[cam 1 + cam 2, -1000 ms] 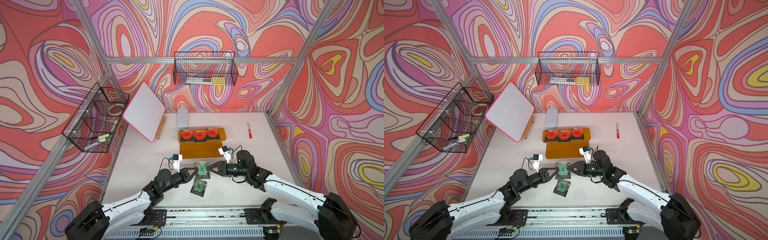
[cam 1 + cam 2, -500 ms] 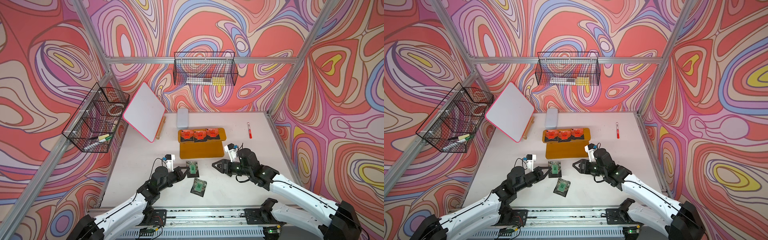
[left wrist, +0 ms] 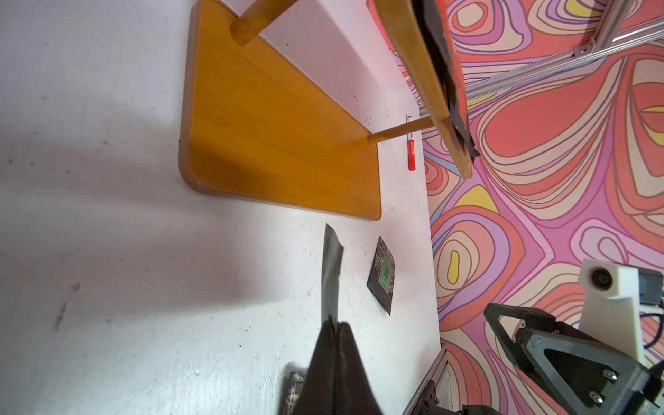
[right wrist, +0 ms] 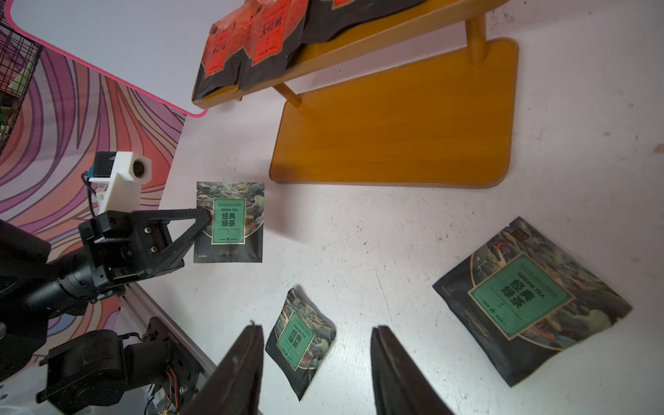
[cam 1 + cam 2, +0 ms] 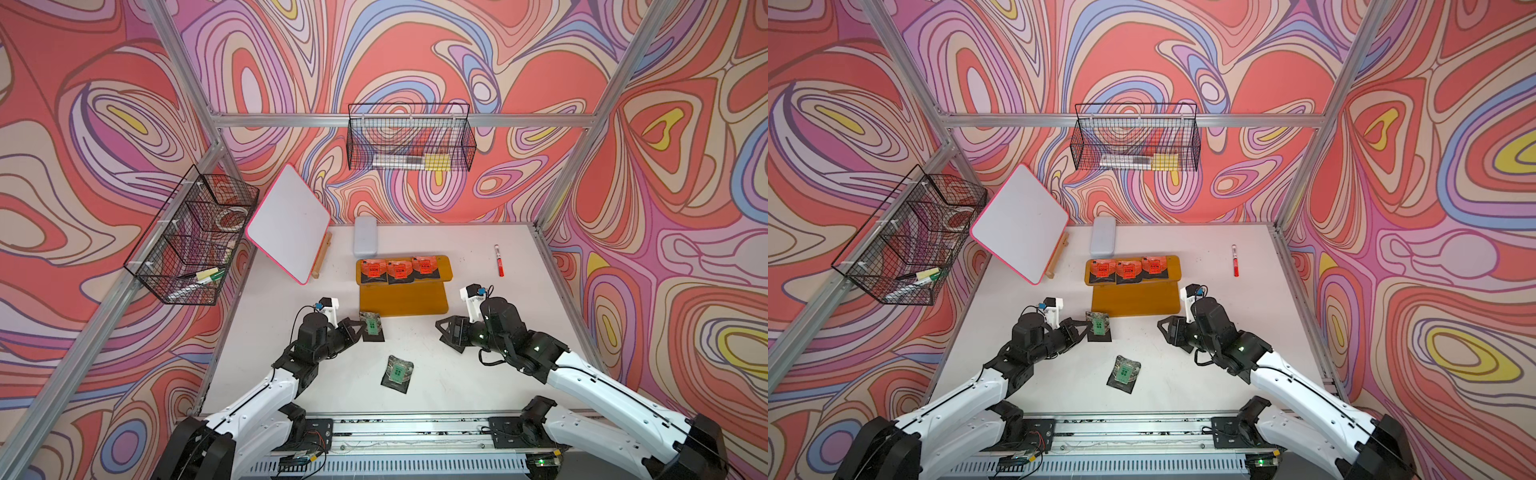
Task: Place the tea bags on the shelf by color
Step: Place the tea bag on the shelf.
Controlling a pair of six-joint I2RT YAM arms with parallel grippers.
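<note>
The tea bag's near edge point(image 5: 373, 340) hangs outside the shelf's front edge point(image 5: 404, 316), so my left gripper should keep holding the green tea bag until it is over the shelf's lower level.
The mustard-yellow shelf point(image 5: 403, 300) point(image 5: 1136, 300) stands mid-table. Three orange-red tea bags point(image 5: 398, 270) point(image 4: 267, 39) lie in a row on its upper tier, and its lower tier is bare. My left gripper point(image 5: 359, 328) point(image 3: 336, 325) is shut on a green tea bag point(image 5: 371, 326) point(image 4: 230, 222), held off the table by the shelf's front left corner. A second green tea bag point(image 5: 397, 373) point(image 4: 301, 337) lies flat nearer the front. The right wrist view shows a third green tea bag point(image 4: 531, 301) on the table. My right gripper point(image 5: 441, 331) point(image 4: 316, 328) is open and holds nothing.
A red marker pen point(image 5: 498, 261) lies at the back right. A white pink-edged board point(image 5: 291, 224) leans at the back left beside a pale case point(image 5: 365, 236). Black wire baskets hang on the back wall point(image 5: 409, 141) and the left wall point(image 5: 191, 237).
Both grippers were at the green tea bag a second ago. The right one opened and drew back to the right. The left one carried the bag leftward, toward the shelf's front left corner.
</note>
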